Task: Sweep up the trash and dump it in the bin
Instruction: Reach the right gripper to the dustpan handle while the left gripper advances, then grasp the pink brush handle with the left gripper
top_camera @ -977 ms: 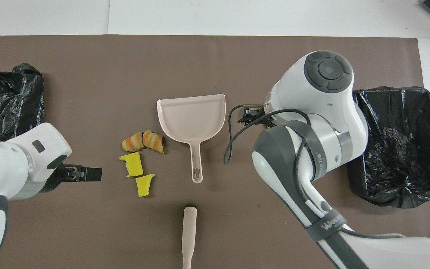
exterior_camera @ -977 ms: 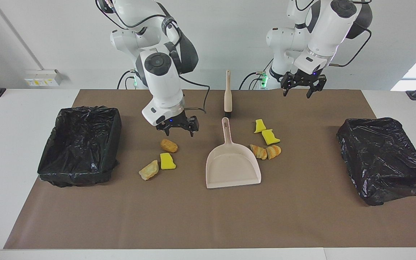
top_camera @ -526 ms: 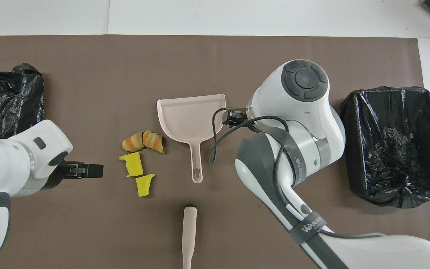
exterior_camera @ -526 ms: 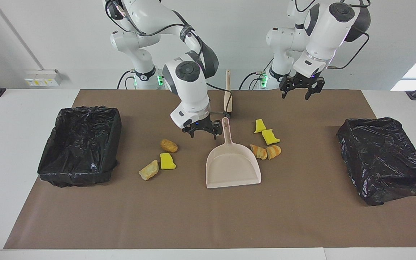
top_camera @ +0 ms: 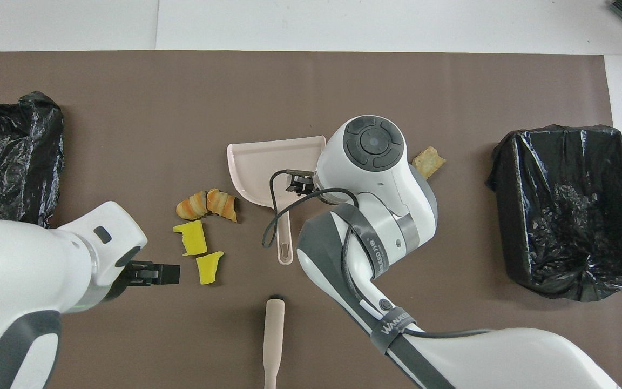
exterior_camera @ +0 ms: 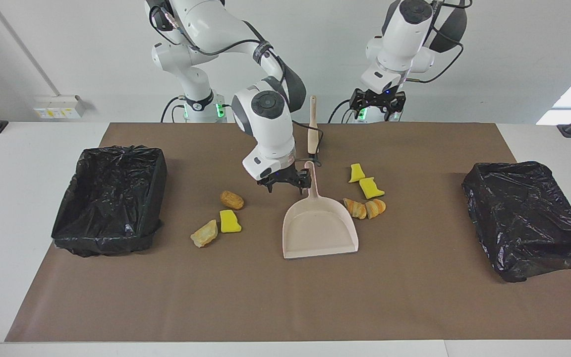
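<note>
I will next grab the dustpan by its narrow handle (top_camera: 284, 239) with my right gripper, because the dustpan's pan (top_camera: 270, 165) is much wider than my fingers can open.
The trash lies in two groups on the brown mat. Two yellow sponge pieces (exterior_camera: 365, 181) (top_camera: 201, 253) and two bread lumps (exterior_camera: 365, 208) (top_camera: 207, 204) sit beside the beige dustpan (exterior_camera: 320, 225) (top_camera: 259, 167), toward the left arm's end. A brown lump (exterior_camera: 232, 200), a yellow piece (exterior_camera: 229, 221) and a tan chunk (exterior_camera: 204, 234) (top_camera: 427, 161) lie toward the right arm's end. My right gripper (exterior_camera: 286, 184) is open and low, right beside the dustpan's handle (exterior_camera: 311, 174). My left gripper (exterior_camera: 377, 102) (top_camera: 166, 274) hangs open and empty, high over the robots' edge of the mat.
A beige brush (exterior_camera: 312, 131) (top_camera: 273, 335) lies between the dustpan's handle and the robots. Black bag-lined bins stand at both ends of the mat: one (exterior_camera: 112, 198) (top_camera: 570, 210) at the right arm's end, one (exterior_camera: 523, 218) (top_camera: 8, 151) at the left arm's end.
My right gripper swung from over the brown lump across to the dustpan's handle. My left gripper rose and drew back toward the middle of the robots' end. Nothing on the mat moved.
</note>
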